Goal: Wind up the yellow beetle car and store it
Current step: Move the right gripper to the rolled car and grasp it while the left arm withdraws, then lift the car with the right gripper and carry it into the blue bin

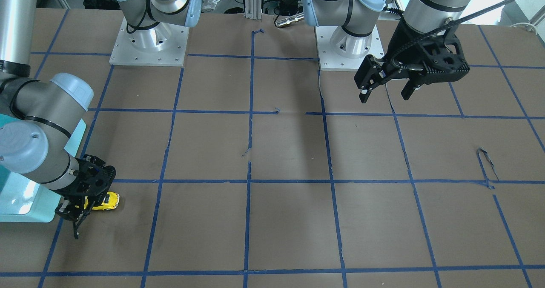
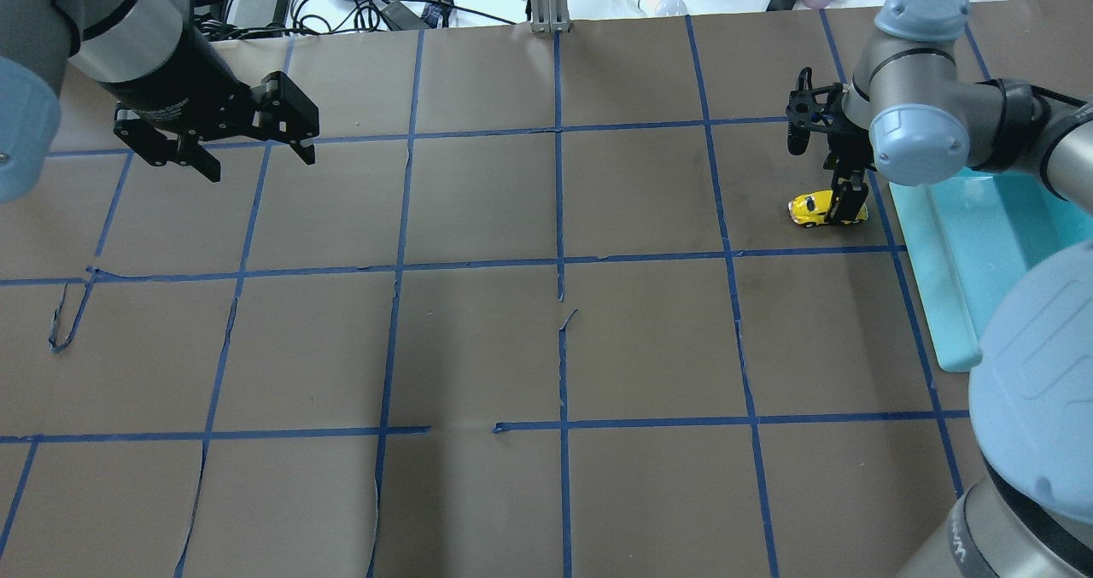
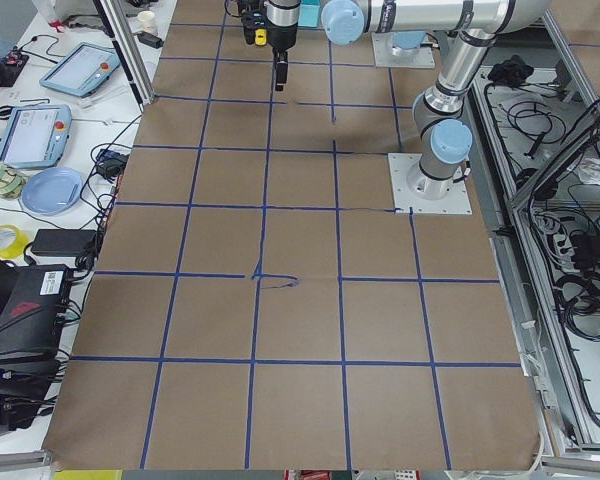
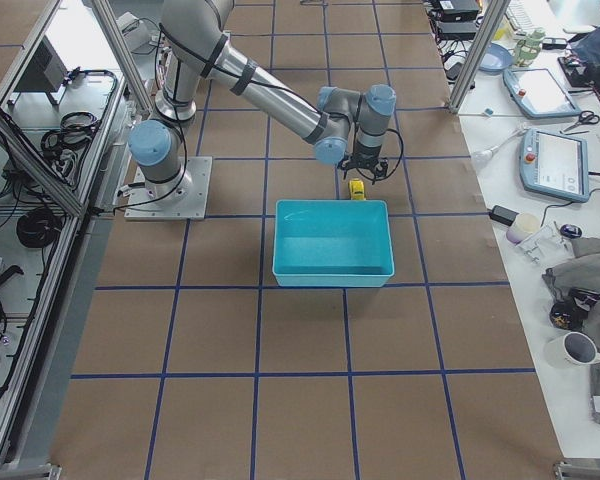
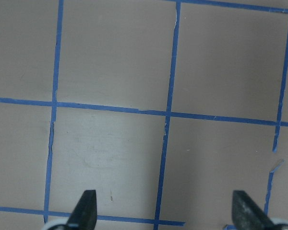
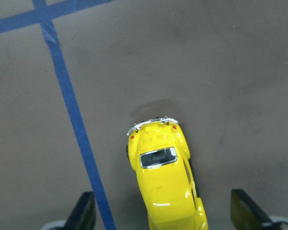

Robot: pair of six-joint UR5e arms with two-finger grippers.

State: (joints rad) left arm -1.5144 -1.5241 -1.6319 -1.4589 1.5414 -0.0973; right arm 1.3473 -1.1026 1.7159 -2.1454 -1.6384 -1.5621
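Note:
My fingers are above the brown table, short of the car's sides, so my right gripper must lower before it closes on the yellow beetle car [image 1: 108, 201].
The yellow beetle car [image 1: 108, 201] stands on its wheels on the brown table, just beside the teal bin [image 1: 25, 215]. It also shows in the overhead view [image 2: 811, 208], the exterior right view [image 4: 357, 188] and the right wrist view [image 6: 165, 187]. My right gripper [image 1: 78, 215] hangs open over the car, with one finger [image 6: 84, 211] on each side of it and not touching it. My left gripper [image 1: 385, 96] is open and empty, held above the table far from the car, and it also shows in the overhead view [image 2: 259, 164].
The teal bin [image 2: 948, 288] is open-topped, looks empty and lies at the table's end on my right. Blue tape lines grid the brown table cover. The two arm bases [image 1: 149, 45] [image 1: 349, 45] stand at the robot's side. Cables and dishes lie beyond the far edge.

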